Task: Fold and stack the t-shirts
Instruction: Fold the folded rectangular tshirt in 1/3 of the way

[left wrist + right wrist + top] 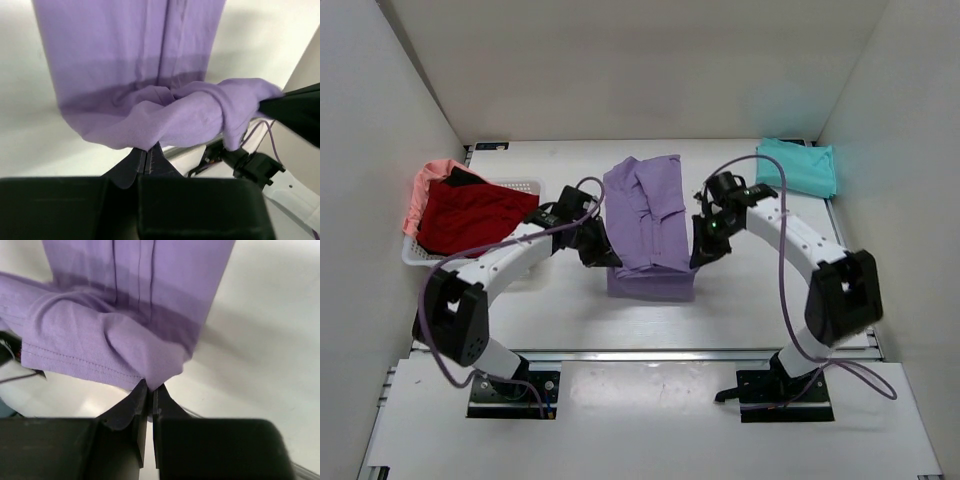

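Note:
My right gripper should keep hold of the t-shirt's hemmed corner and move about 6 cm outward, toward the t-shirt's middle, before it lets go: above the t-shirt's near end, the corner would drop short.
A lavender-purple t-shirt (pixel 645 215) lies lengthwise in the middle of the table, its near end lifted. My left gripper (pixel 603 258) is shut on that end's left corner (pixel 145 140). My right gripper (pixel 700 255) is shut on the right corner (pixel 150 375), where the stitched hem shows. The raised cloth sags in a fold between the two grippers. A teal t-shirt (pixel 800 165) lies folded at the far right. A red t-shirt (pixel 465 215) and a salmon-pink t-shirt (pixel 425 185) fill the basket at the left.
The white lattice basket (pixel 525 186) stands at the left edge, close to my left arm. White walls close in the table at the left, back and right. Purple cables loop from both arms over the table.

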